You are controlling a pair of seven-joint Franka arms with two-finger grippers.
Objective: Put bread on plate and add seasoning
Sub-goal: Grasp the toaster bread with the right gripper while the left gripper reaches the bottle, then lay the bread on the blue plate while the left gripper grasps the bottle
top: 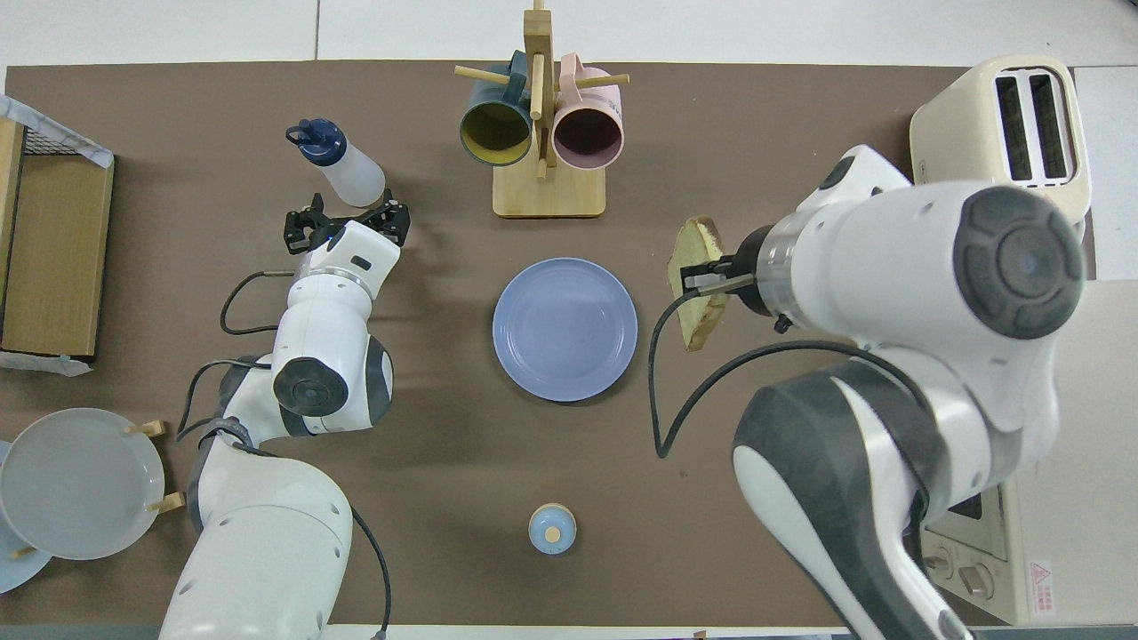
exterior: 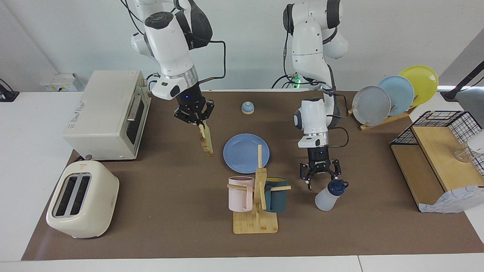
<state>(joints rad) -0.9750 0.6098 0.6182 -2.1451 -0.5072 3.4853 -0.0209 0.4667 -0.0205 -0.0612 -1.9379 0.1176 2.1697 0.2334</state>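
Note:
I need to grab the seasoning bottle by its white body (top: 355, 177) with my left gripper next, so the seasoning bottle's navy cap (top: 319, 140) stays free to season the bread.
My right gripper (exterior: 199, 121) is shut on the top edge of the bread (exterior: 206, 140), a tan toast slice that hangs on edge in the air over the mat beside the blue plate (exterior: 242, 160). The bread (top: 698, 293) and right gripper (top: 701, 283) also show in the overhead view, next to the plate (top: 533, 356). The plate lies bare at mid table. My left gripper (exterior: 320, 178) is open, low over the mat, just beside the seasoning bottle (exterior: 328, 196) with its navy cap, not touching it. The bottle (top: 342, 164) and left gripper (top: 347, 224) also show in the overhead view.
A wooden mug tree (exterior: 258, 204) with a pink mug (exterior: 240, 193) and a teal mug (exterior: 275, 194) stands by the plate, farther from the robots. A toaster (exterior: 81, 198) and oven (exterior: 109, 113) stand at the right arm's end. A bell (exterior: 247, 108), plate rack (exterior: 393, 94) and wire shelf (exterior: 438, 151) are also present.

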